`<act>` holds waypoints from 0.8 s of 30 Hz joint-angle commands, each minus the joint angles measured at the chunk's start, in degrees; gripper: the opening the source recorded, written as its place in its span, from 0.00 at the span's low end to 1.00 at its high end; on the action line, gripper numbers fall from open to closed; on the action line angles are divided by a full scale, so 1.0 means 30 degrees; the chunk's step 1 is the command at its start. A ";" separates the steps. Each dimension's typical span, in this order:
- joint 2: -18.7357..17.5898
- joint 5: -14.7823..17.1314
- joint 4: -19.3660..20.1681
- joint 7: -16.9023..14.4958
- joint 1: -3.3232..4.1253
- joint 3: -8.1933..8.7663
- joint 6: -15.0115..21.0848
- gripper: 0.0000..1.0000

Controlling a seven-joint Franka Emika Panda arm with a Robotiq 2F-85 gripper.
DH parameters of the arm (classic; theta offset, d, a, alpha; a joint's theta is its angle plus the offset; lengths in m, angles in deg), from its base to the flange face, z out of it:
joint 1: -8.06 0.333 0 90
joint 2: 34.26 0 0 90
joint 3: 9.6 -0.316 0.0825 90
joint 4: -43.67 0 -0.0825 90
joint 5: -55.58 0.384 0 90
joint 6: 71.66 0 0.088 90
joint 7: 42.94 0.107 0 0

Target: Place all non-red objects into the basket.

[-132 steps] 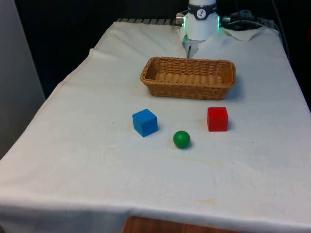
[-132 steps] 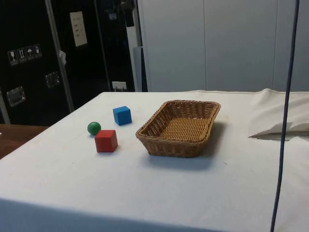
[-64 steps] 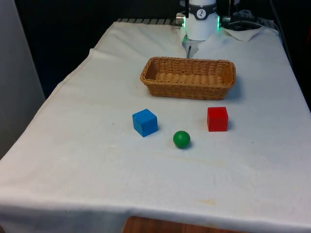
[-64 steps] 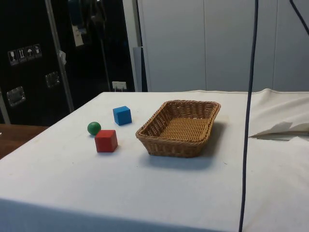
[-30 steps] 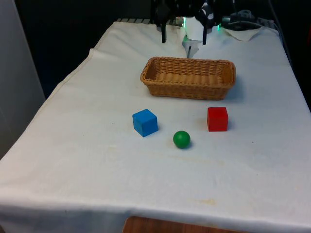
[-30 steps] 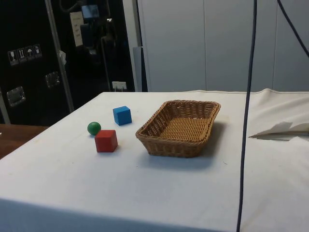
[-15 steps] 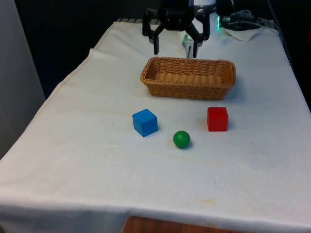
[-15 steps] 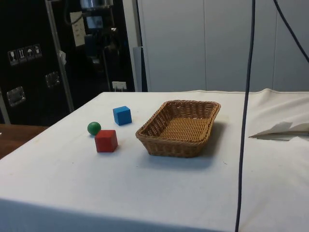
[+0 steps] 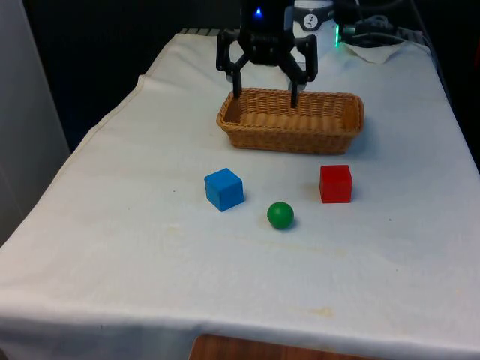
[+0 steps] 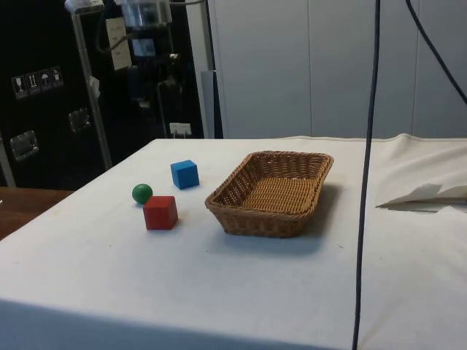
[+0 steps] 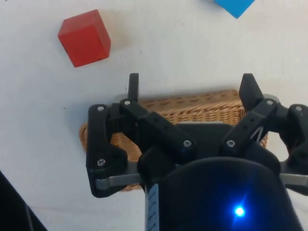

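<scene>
My gripper grabs the blue cube's opposite sides next, to put it into the wicker basket (image 9: 289, 139).
A blue cube (image 9: 223, 189), a green ball (image 9: 280, 215) and a red cube (image 9: 335, 184) lie on the white cloth in front of the wicker basket (image 9: 289, 139). The basket holds nothing. My black gripper (image 9: 265, 96) hangs open and empty above the basket's near side, high over the cloth. In the wrist view the gripper (image 11: 190, 86) is spread wide over the basket (image 11: 192, 109), with the red cube (image 11: 85, 38) and the blue cube (image 11: 234, 6) beyond it. The side view has the blue cube (image 10: 184, 174), green ball (image 10: 142, 193) and red cube (image 10: 160, 212) left of the basket (image 10: 270, 193).
A crumpled fold of white cloth (image 9: 382, 49) lies at the far end on the front view's right. A dark cable (image 10: 365, 182) hangs down near the side camera. The table's near edge (image 9: 247, 330) runs along the bottom of the front view.
My gripper has come down into view from above and moved forward to the basket's near side, toward the cubes, staying open. The cubes, ball and basket have not moved.
</scene>
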 commanded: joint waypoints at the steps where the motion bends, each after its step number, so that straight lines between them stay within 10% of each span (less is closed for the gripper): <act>1: -0.0095 0.0115 0.0038 0.0134 -0.0038 0.0000 0.0306 1.00; 24: -0.1451 0.0802 0.0019 0.1241 -0.0134 0.0363 0.1623 1.00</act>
